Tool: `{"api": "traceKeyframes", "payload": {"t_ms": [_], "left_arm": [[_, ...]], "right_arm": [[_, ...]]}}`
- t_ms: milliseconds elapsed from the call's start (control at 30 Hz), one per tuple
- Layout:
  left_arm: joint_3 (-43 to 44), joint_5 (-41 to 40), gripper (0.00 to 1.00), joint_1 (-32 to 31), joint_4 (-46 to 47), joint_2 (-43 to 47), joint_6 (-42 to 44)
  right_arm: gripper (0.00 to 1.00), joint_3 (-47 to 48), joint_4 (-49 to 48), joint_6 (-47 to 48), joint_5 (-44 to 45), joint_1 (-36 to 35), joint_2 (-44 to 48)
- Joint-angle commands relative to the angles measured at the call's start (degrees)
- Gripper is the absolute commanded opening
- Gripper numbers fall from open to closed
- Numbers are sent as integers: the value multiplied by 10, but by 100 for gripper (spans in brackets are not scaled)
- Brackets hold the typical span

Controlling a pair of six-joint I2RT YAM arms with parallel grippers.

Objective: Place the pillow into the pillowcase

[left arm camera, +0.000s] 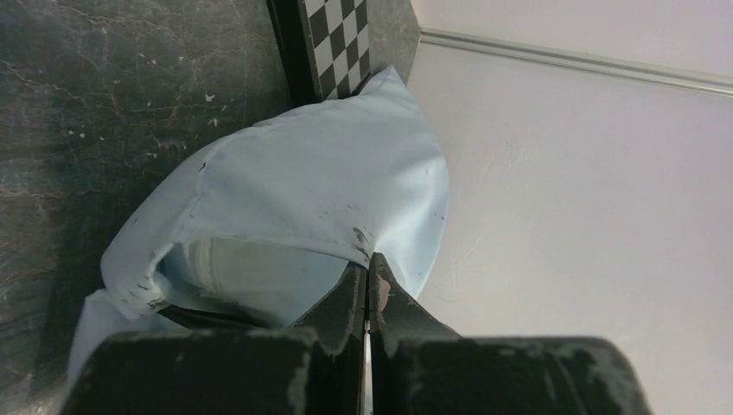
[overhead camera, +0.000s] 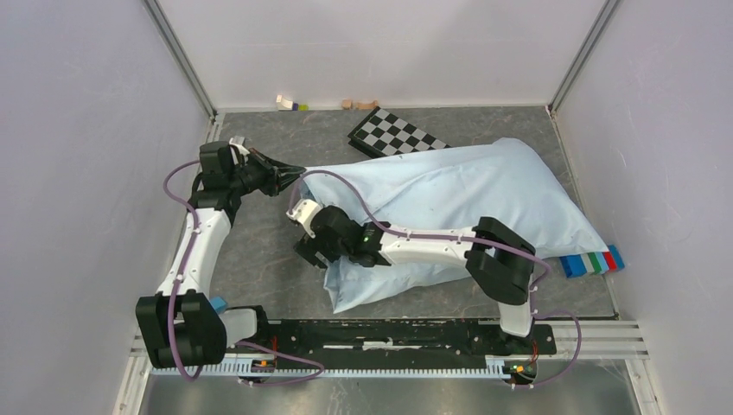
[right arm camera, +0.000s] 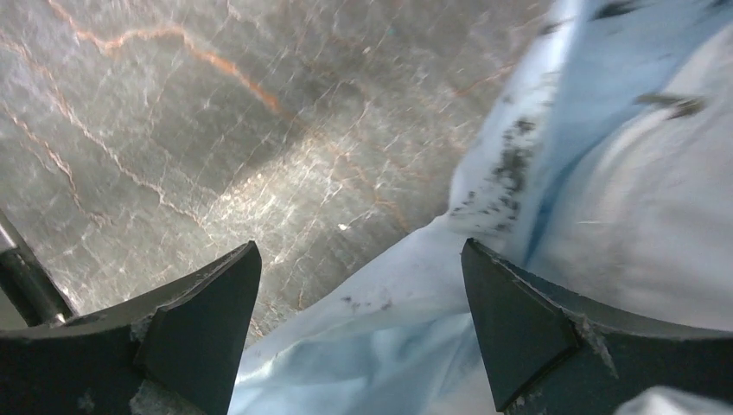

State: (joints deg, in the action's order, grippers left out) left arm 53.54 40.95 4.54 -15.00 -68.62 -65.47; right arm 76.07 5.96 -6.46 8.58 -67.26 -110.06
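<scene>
I will next grab the pillow with my right gripper through the opening (overhead camera: 332, 275) of the pillowcase (overhead camera: 449, 194), while the pillowcase's hem is still held up by my left gripper.
The pale light-blue pillowcase (overhead camera: 449, 194) lies bulging across the middle and right of the table. The cream-white pillow (left arm camera: 259, 272) sits inside it and shows only through the open mouth in the left wrist view. My left gripper (overhead camera: 290, 171) is shut on the pillowcase's upper hem (left arm camera: 367, 251) and holds the mouth lifted. My right gripper (overhead camera: 304, 249) is open at the mouth's lower left edge. In the right wrist view it (right arm camera: 359, 259) has loose blue fabric (right arm camera: 406, 294) lying between the spread fingers (right arm camera: 519, 320). A paler cream surface (right arm camera: 648, 190) shows to its right.
A black-and-white checkerboard panel (overhead camera: 396, 134) lies at the back, partly under the pillowcase. Coloured blocks (overhead camera: 592, 261) sit by the right wall. Small items (overhead camera: 291, 104) lie along the back wall. Enclosure walls stand close on the left, back and right.
</scene>
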Motion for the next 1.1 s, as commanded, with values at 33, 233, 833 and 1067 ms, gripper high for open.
{"api": "traceKeyframes", "payload": {"t_ms": [33,233,833,1067], "left_arm": [[38,-46,2,8,-46,17,63],[47,-63,2,8,-57,13,81],[63,-75,2,7,-58,-4,94],[55,-103,2,6,-59,-18,108]], "right_arm": [[93,76,112,-22,133,-10,72],[94,104,155,-32,168,-11,99],[98,130,217,129,370,-37,-13],[98,70,124,175,431,-36,-67]]}}
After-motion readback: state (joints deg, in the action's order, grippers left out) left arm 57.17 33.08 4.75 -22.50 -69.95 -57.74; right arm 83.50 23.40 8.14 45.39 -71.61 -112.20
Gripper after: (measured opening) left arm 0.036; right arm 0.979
